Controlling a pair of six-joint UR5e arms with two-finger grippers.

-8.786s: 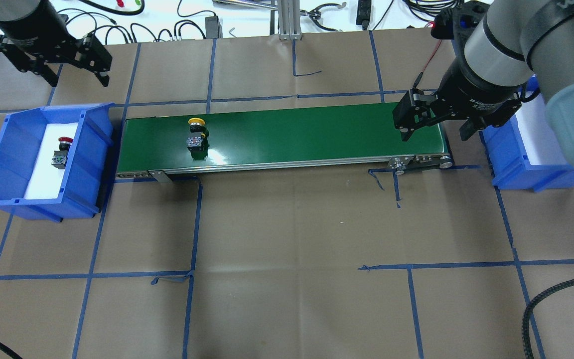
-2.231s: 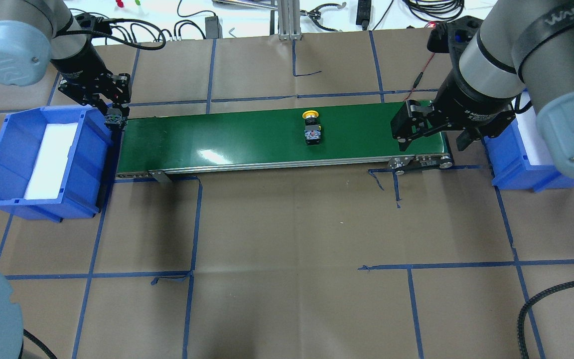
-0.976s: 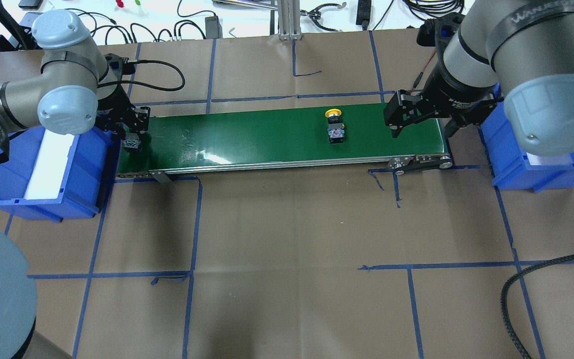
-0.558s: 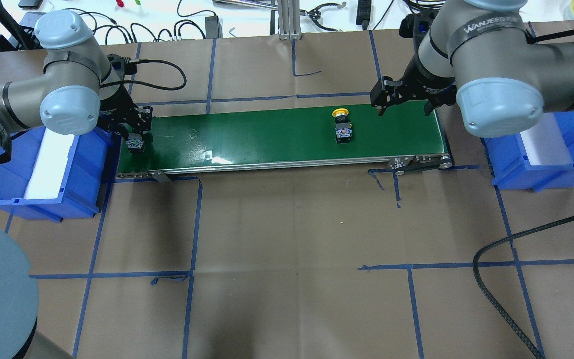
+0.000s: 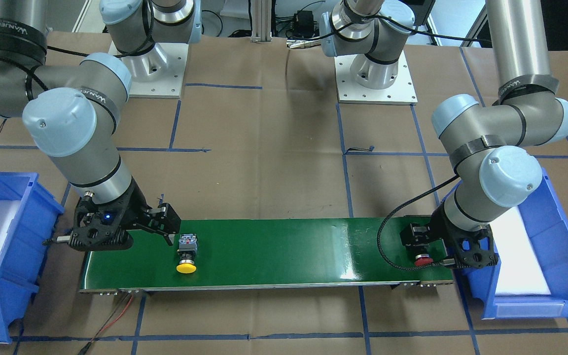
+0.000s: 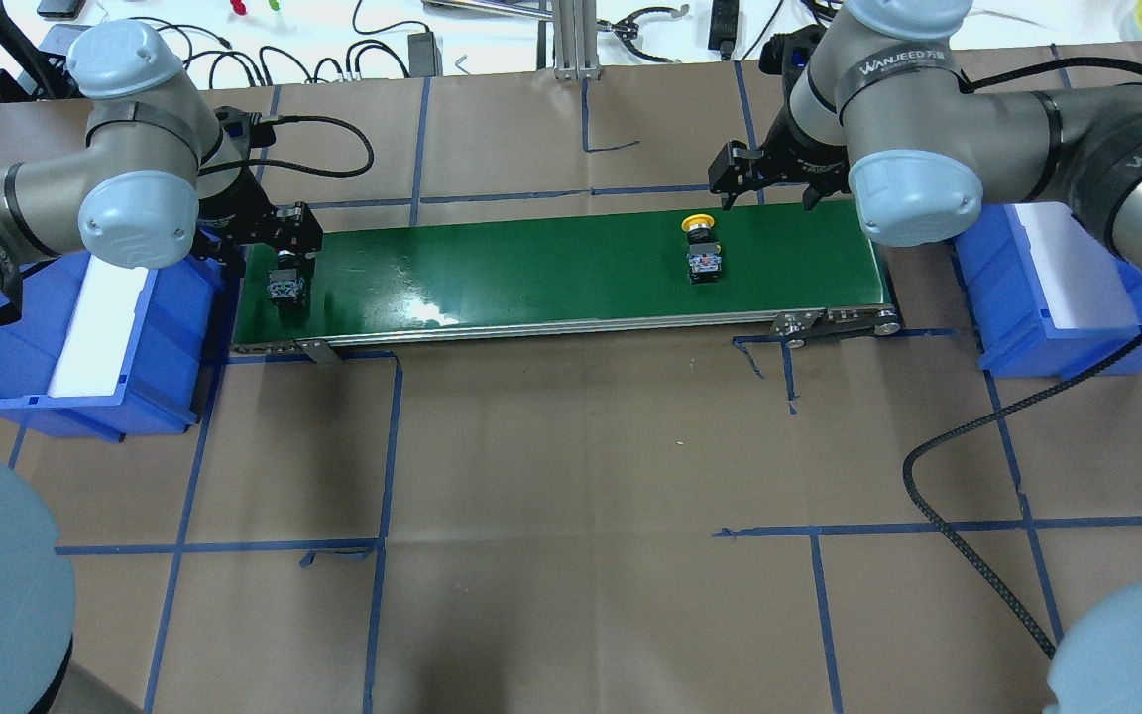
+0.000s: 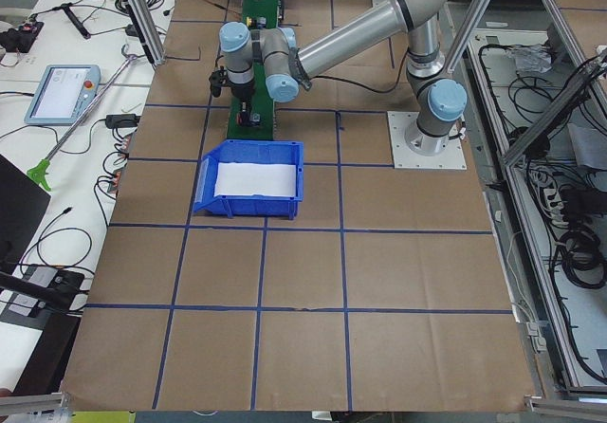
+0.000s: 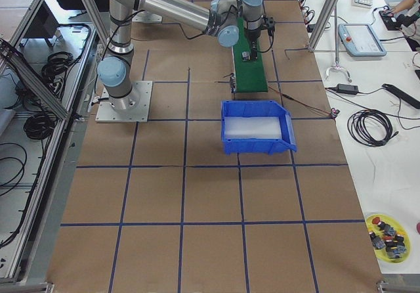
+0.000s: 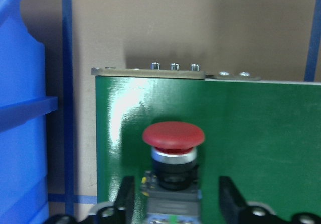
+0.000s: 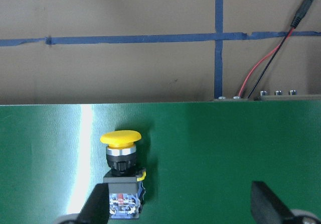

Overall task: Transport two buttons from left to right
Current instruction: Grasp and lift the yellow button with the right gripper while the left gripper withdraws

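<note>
The right gripper grabs the yellow button by its boxy contact block (image 5: 188, 242) below the cap (image 5: 186, 267) next. Then the button travels across.
The red button (image 6: 284, 290) stands on the left end of the green conveyor belt (image 6: 531, 268), its red cap clear in the left wrist view (image 9: 173, 134). My left gripper (image 6: 285, 268) is open around it, with a gap between each finger (image 9: 125, 199) and the black body. The yellow button (image 6: 701, 253) stands on the belt toward its right end. My right gripper (image 6: 767, 193) is open at the belt's far edge, just behind it. In the right wrist view the yellow button (image 10: 121, 174) sits close to one finger (image 10: 95, 206). In the front view the yellow button (image 5: 186, 254) and the red button (image 5: 423, 259) both show.
A blue bin with a white liner (image 6: 174, 327) stands off the belt's left end. A second blue bin (image 6: 1007, 327) stands off the right end. A black cable (image 6: 968, 555) loops over the table at the front right. Cables and tools lie beyond the far edge.
The yellow button has ridden right along the belt. My left gripper brought the red button from the bin to the belt's left end and opened. My right gripper moved left, behind the yellow button.
</note>
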